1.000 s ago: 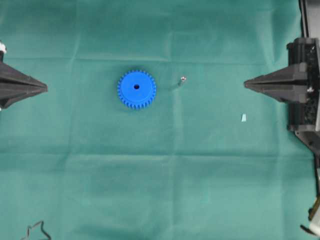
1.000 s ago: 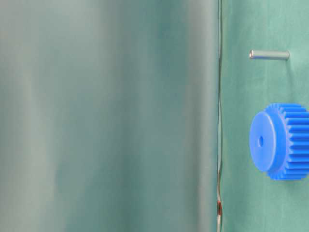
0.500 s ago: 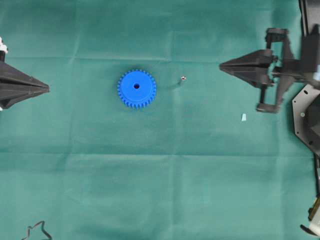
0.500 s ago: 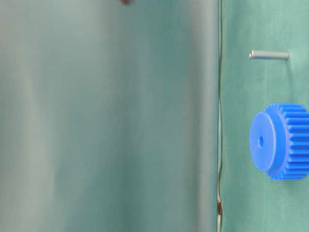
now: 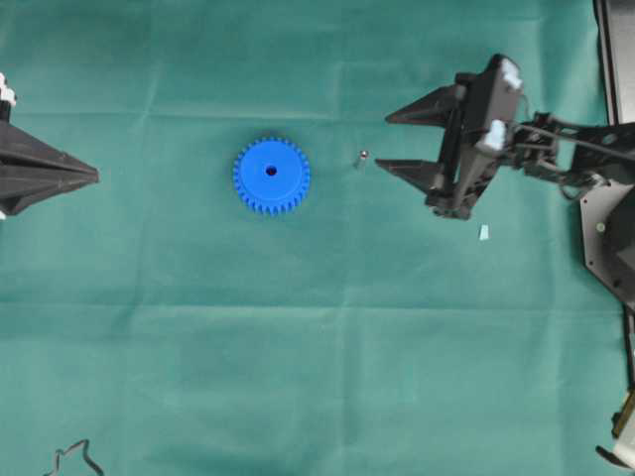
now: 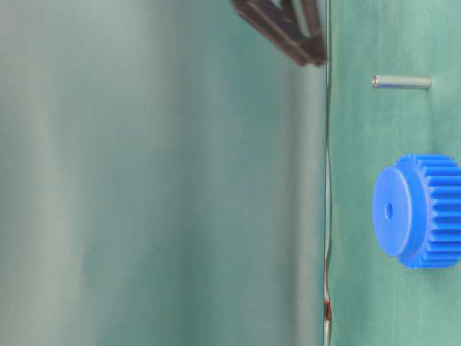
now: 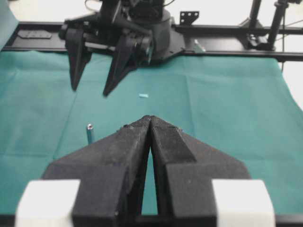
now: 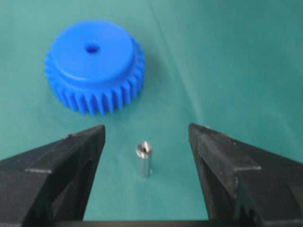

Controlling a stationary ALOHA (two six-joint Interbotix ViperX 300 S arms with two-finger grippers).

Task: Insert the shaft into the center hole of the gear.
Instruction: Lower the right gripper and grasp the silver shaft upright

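Observation:
Next, my right gripper reaches the shaft and grabs its upper end (image 5: 364,155), which leaves the shaft's lower end free to enter the gear's center hole (image 5: 271,171).
The blue gear (image 5: 271,176) lies flat on the green cloth, its center hole (image 5: 271,172) facing up. The small silver shaft (image 5: 362,157) stands upright to the right of it, apart from the gear. My right gripper (image 5: 383,141) is open just right of the shaft, touching nothing. In the right wrist view the shaft (image 8: 143,159) stands between the spread jaws of the right gripper (image 8: 147,127), with the gear (image 8: 92,66) beyond. My left gripper (image 5: 96,176) is shut and empty at the left edge. In the left wrist view the left gripper (image 7: 150,118) has its fingers together.
A small pale chip (image 5: 483,233) lies on the cloth below the right gripper. A dark bent wire shape (image 5: 71,458) sits at the bottom left corner. The right arm's black base (image 5: 610,238) fills the right edge.
My right gripper has swung in from the right edge toward the shaft and its jaws have gone from shut to wide open. The left gripper, gear and shaft have not moved.

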